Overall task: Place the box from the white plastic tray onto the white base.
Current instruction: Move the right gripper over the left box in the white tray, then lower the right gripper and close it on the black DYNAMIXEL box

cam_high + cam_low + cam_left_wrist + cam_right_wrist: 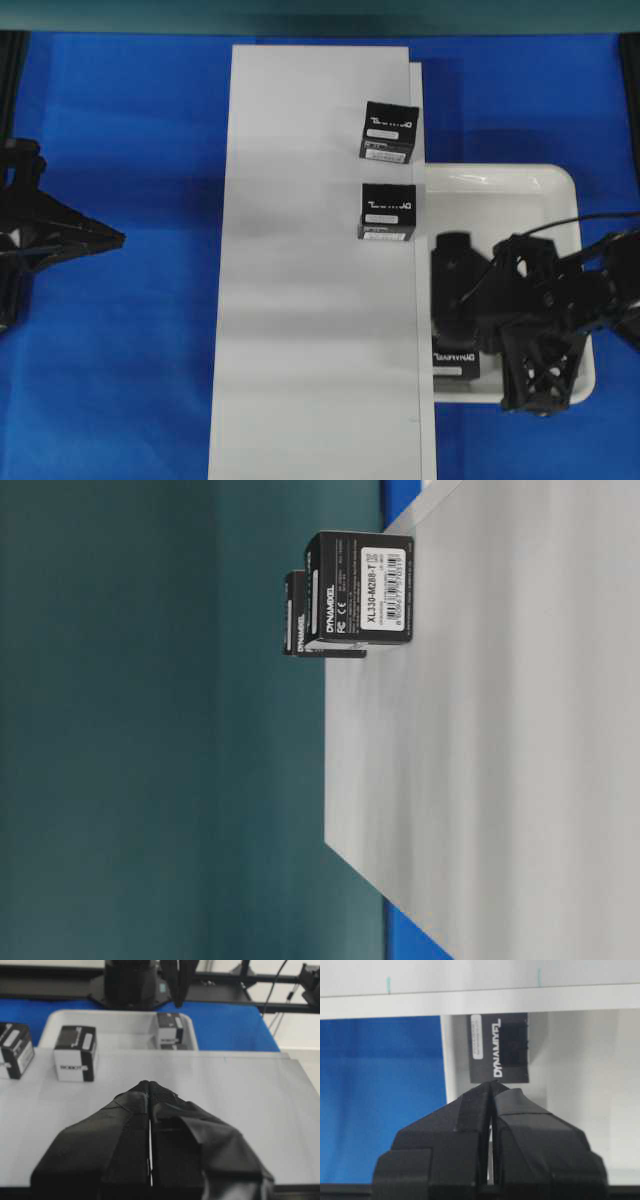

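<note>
My right gripper should next grab the box by its white-label side and the opposite side, because the tray's side beside the base is tight against the box.
One small black box (499, 1047) with white lettering lies in the front corner of the white plastic tray (500, 174), next to the white base (310, 300). In the overhead view this box (455, 358) is partly covered by my right arm. My right gripper (492, 1087) is over the tray, its tips just short of the box's near edge. It is shut with nothing between the fingers. My left gripper (150, 1084) is shut and empty. It is above the blue cloth, well left of the base, pointing towards the tray.
Two more identical black boxes (389, 131) (387, 212) stand on the base along its right edge, beside the tray. The table-level view shows them (365, 588) end-on. Blue cloth (120, 380) covers the table on both sides of the base.
</note>
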Available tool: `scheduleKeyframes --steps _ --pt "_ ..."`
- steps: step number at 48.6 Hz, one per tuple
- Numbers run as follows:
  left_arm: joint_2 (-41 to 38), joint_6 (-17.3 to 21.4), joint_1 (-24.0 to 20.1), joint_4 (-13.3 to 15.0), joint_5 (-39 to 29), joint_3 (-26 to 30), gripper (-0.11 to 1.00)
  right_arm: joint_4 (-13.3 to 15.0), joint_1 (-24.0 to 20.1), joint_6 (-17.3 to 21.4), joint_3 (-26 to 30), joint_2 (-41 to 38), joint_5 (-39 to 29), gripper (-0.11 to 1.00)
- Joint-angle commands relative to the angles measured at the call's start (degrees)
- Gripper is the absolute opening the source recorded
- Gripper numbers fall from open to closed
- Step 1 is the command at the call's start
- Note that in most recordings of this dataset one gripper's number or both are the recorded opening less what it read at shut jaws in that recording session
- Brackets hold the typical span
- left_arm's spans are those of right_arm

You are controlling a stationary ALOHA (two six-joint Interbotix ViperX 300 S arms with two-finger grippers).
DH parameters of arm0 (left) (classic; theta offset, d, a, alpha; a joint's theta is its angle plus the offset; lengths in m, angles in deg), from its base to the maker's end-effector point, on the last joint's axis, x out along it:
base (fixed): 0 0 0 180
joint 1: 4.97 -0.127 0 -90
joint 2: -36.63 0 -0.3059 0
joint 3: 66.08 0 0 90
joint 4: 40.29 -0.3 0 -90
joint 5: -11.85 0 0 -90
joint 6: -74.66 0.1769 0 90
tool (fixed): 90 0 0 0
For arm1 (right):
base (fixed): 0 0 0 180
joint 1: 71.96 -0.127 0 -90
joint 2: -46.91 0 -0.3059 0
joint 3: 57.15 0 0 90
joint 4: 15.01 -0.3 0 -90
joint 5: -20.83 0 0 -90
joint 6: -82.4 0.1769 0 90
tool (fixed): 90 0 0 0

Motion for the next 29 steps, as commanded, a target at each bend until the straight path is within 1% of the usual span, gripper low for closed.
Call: scheduleKeyframes --steps 1,7,11,14,22,23,26,29 --pt "-0.6 0.0 0.2 -0.1 -0.1 1.4 -0.05 0.1 0.0 0.1 0.7 -1.9 0.9 0.02" --pt "-0.5 0.0 0.2 -0.1 -0.3 1.4 -0.05 -0.2 0.0 0.0 0.7 -3.5 0.9 0.07" --pt "-0.6 0.1 0.1 -0.1 -0.3 1.5 -0.05 -0.4 0.0 0.0 0.6 -4.3 0.9 0.17" --pt "-0.6 0.1 0.0 -0.1 -0.3 1.4 -0.05 -0.4 0.0 0.1 0.5 -4.8 1.1 0.31" --pt "-0.6 0.2 -0.4 -0.1 -0.3 1.4 -0.05 0.1 -0.6 0.0 -0.7 -6.7 2.8 0.80" --pt "-0.6 0.1 -0.5 -0.1 -0.3 1.5 -0.05 0.2 -0.9 -0.1 -0.9 -6.9 3.0 0.85" --pt "-0.6 0.1 -0.4 -0.1 -0.2 1.4 -0.05 0.6 -1.1 0.4 -1.5 -7.3 4.0 0.96" --pt "-0.6 0.1 -0.4 -0.1 -0.3 1.4 -0.05 0.6 -1.1 0.7 -2.1 -7.6 5.4 1.00"
